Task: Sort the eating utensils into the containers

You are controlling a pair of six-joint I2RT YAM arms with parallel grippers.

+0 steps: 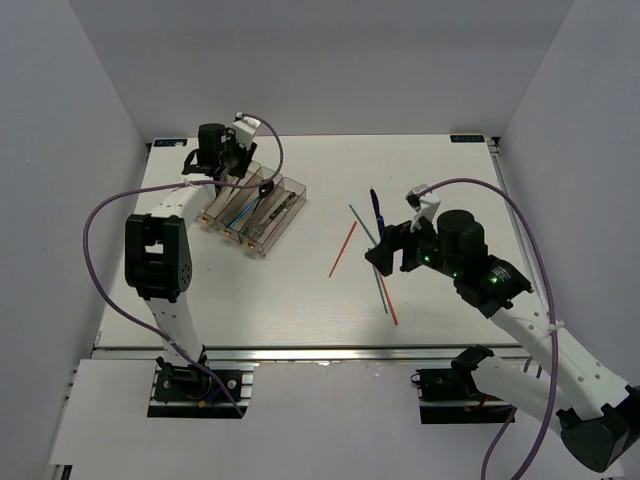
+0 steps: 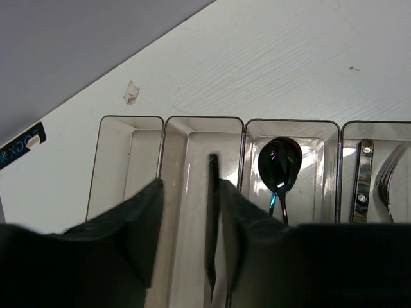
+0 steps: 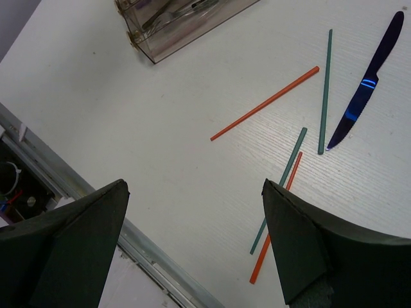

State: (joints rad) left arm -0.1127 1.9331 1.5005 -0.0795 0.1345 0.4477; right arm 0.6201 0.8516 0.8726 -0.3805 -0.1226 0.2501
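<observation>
The right gripper grabs the blue knife by its middle (image 1: 379,221) (image 3: 372,77) next. That leaves the knife's blade end free for my left gripper to grab.
The smoky-brown tray (image 1: 283,222) lies at the far left. My left gripper (image 1: 226,158) hovers over its far end, jaws open (image 2: 189,186). A slim dark utensil (image 2: 212,192) stands on edge in the second compartment, against the right finger (image 2: 241,218). A dark spoon (image 2: 280,163) lies in the third compartment, with a dark handle (image 2: 365,179) and a silver fork (image 2: 392,183) in the fourth. My right gripper (image 1: 385,256) is open and empty (image 3: 194,185) above the table. Nearby lie a blue knife (image 3: 363,90), two orange chopsticks (image 3: 264,103) (image 3: 276,221) and two green ones (image 3: 325,90) (image 3: 282,183).
The metal rail of the table's near edge (image 3: 96,205) runs well in front of my right gripper. The tray's near corner (image 3: 151,48) shows at the top of the right wrist view. Grey walls close in the table at the back and sides.
</observation>
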